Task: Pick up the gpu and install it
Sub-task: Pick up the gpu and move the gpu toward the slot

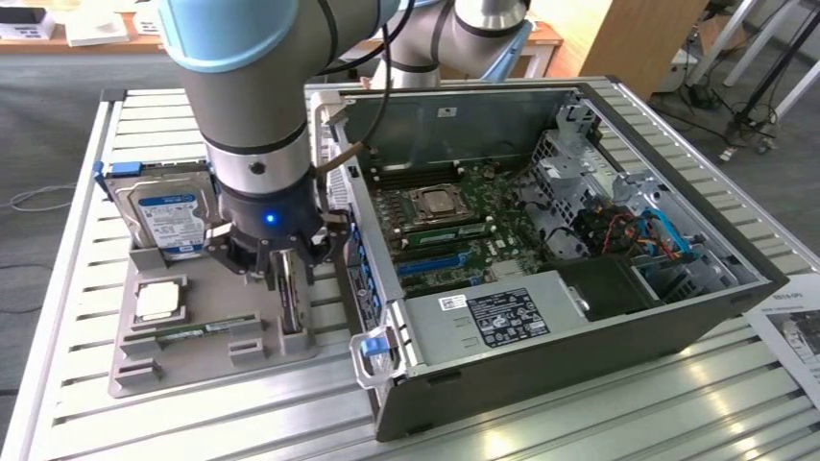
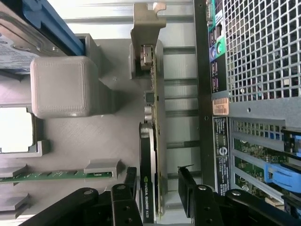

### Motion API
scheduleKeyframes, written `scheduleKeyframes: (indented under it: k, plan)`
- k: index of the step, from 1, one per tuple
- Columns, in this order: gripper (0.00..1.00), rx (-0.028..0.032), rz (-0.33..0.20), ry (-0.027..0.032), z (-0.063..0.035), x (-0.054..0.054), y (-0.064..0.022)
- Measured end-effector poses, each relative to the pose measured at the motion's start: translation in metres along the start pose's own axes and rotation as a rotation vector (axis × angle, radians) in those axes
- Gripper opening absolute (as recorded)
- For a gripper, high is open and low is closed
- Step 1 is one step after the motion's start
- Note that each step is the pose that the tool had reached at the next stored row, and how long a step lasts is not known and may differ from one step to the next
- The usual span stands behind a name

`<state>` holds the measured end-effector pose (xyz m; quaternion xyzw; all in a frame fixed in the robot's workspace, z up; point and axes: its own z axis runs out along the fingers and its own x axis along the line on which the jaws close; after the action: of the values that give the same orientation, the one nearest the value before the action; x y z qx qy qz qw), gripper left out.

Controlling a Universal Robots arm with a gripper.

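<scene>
My gripper next grabs the flat sides of its black-faced end [image 2: 150,188] to install the GPU, since the metal bracket [image 2: 146,29] flares wide and bent.
The gpu [image 1: 292,305] is a thin dark card standing on edge in a slot of the grey holder tray [image 1: 192,370], beside the open computer case [image 1: 717,317]. My gripper [image 1: 284,269] hangs straight down over it. In the wrist view the gpu [image 2: 153,117] runs between the two black fingers [image 2: 128,183], and the gripper [image 2: 157,186] straddles its black-faced end. The gripper is open. A gap shows between the card and the finger on the case side.
The tray also holds a silver hard drive [image 1: 173,216] with a blue-white label, a processor [image 1: 156,301] and a green memory stick [image 1: 205,331]. Inside the case lie the motherboard [image 1: 448,230], its blue card slot [image 1: 429,261] and the power supply [image 1: 506,312]. A blue latch [image 1: 374,346] sticks out at the case's corner.
</scene>
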<state>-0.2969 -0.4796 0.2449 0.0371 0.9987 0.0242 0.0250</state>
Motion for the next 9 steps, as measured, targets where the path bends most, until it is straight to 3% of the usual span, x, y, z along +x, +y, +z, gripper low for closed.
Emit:
scheduleKeyframes:
  k: [3,9]
  plan:
    - [0.49,-0.0036,0.0,-0.0047,0.0024,0.0013,0.0013]
    - [0.49,-0.0047,0.0,-0.0051,0.0052,0.0033,0.0016]
